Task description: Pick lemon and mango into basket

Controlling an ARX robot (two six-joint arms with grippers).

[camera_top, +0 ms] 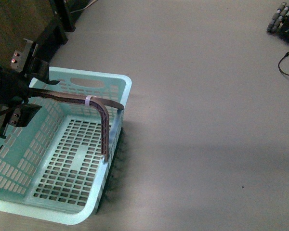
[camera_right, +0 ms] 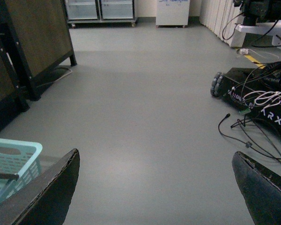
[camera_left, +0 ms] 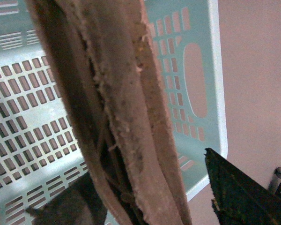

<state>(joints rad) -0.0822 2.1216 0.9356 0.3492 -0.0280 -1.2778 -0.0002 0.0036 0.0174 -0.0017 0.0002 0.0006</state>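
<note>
The left gripper grabs the basket's brown-grey handle next, to bring the basket over for the lemon and mango.
The pale turquoise basket stands on the grey floor at the lower left, and its slotted bottom shows nothing in it. Its brown-grey handle stands raised, with a white tie on it. My left gripper is open at the basket's far left side, with the handle passing between its jaws; the basket wall lies behind. My right gripper is open and empty above bare floor, with the basket corner to one side. The lemon and the mango are out of view.
A black wheeled robot base with loose cables sits on the floor; it also shows in the front view at the top right, with a cable. Dark wooden furniture stands at the far left.
</note>
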